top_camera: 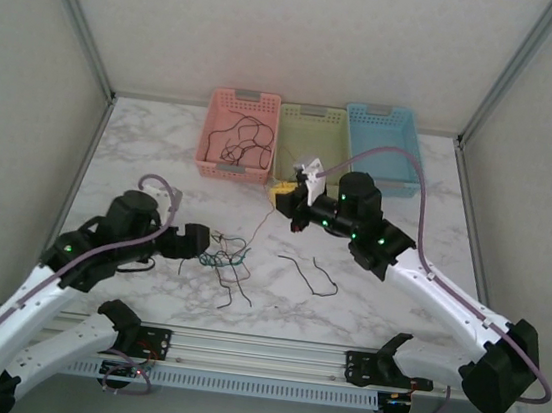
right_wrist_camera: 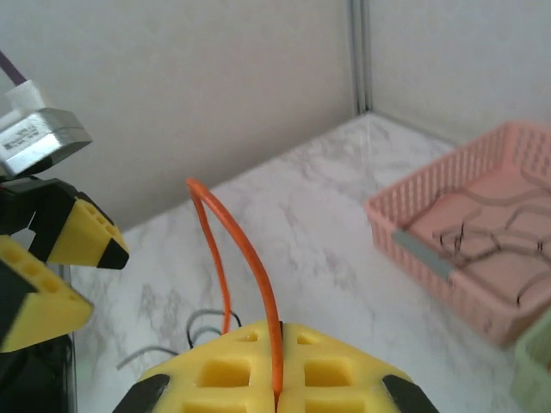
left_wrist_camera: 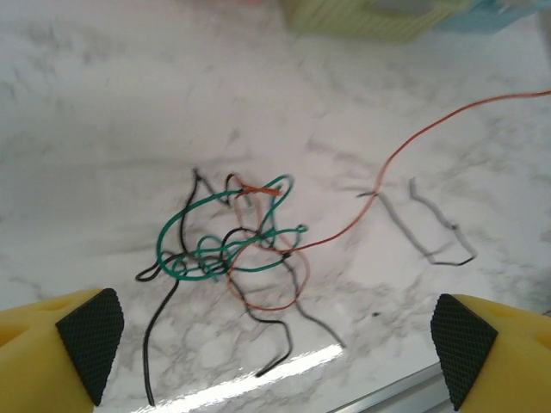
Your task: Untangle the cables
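Observation:
My left gripper grabs the black piece of cable [top_camera: 216,235] [left_wrist_camera: 196,175] near its bent far end next, leaving the orange and green cables free to untangle.
A tangle of cables [top_camera: 224,259] lies on the marble table in front of my left gripper [top_camera: 194,241]. In the left wrist view the tangle [left_wrist_camera: 232,245] shows green loops [left_wrist_camera: 185,219], black strands [left_wrist_camera: 155,335] and an orange cable [left_wrist_camera: 413,138] running up to the right. My left gripper [left_wrist_camera: 275,361] hangs open just short of the tangle, nothing between its pads [left_wrist_camera: 90,331]. My right gripper [top_camera: 284,195] is raised near the baskets and shut on the orange cable [right_wrist_camera: 250,258], which arches up from the closed yellow jaws of that gripper [right_wrist_camera: 280,383]. The cable [top_camera: 258,227] slopes down to the tangle.
One loose black cable lies right of the tangle, also in the left wrist view [left_wrist_camera: 439,232]. At the back stand a pink basket [top_camera: 214,128] holding black cables, a green basket [top_camera: 315,121] and a blue basket [top_camera: 387,119]. The pink basket [right_wrist_camera: 405,224] is close behind the right gripper, to its left.

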`<state>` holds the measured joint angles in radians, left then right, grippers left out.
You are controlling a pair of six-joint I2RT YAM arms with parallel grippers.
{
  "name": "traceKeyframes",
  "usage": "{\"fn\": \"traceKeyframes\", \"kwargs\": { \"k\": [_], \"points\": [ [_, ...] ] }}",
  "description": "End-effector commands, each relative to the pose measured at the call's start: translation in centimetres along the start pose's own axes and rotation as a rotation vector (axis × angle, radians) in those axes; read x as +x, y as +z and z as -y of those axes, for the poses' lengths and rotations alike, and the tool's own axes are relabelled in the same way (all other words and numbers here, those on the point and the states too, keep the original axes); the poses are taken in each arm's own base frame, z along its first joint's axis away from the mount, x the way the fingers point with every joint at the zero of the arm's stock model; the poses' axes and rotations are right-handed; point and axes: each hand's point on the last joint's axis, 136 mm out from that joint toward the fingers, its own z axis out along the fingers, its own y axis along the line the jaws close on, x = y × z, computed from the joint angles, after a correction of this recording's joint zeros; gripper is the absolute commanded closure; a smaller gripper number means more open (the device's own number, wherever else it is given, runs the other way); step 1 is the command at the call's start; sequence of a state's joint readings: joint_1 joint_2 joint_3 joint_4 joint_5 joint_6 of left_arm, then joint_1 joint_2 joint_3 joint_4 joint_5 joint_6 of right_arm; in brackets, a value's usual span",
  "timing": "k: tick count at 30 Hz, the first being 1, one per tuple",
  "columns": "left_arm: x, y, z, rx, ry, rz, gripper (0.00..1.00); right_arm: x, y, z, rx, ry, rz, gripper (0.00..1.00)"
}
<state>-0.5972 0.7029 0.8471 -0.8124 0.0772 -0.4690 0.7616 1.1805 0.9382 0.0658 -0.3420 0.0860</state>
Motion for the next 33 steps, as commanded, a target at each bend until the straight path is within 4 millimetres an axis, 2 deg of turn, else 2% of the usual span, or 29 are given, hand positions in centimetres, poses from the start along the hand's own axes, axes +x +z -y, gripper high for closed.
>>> {"fn": "traceKeyframes", "kwargs": {
  "k": [1,6,9,13,17,24,29,31,33],
  "points": [
    [0.0,2.3,-0.1,0.014,-0.079,0.017,0.09,0.9,-0.8,0.9,0.048,0.031,0.012,1.0],
    [0.3,4.2,-0.7,-0.032,-0.09,-0.025,0.13,2.4,-1.6,1.2,0.074,0.033,0.004,1.0],
    [1.4,6.1,-1.0,-0.036,-0.117,-0.074,0.17,2.4,-2.0,1.3,0.088,0.021,0.002,1.0],
    [2.4,7.2,-2.0,-0.064,-0.139,-0.082,0.28,2.4,-2.2,1.3,0.096,0.02,-0.005,1.0],
    [2.4,7.1,-2.2,-0.073,-0.128,-0.073,0.39,2.7,-2.1,0.8,0.065,0.029,-0.025,1.0],
    [2.5,7.5,-2.3,-0.091,-0.117,-0.1,0.74,2.5,-2.7,1.0,0.09,0.009,-0.018,1.0],
    [1.8,7.2,-2.7,-0.124,-0.102,-0.077,0.93,2.3,-2.6,1.1,0.097,-0.011,-0.042,1.0],
    [1.3,6.8,-2.7,-0.135,-0.09,-0.065,1.0,1.9,-2.9,1.5,0.125,-0.019,-0.025,1.0],
    [0.4,6.0,-2.9,-0.167,-0.07,-0.043,1.0,1.5,-3.5,2.2,0.178,-0.027,-0.008,1.0]
  ]
}}
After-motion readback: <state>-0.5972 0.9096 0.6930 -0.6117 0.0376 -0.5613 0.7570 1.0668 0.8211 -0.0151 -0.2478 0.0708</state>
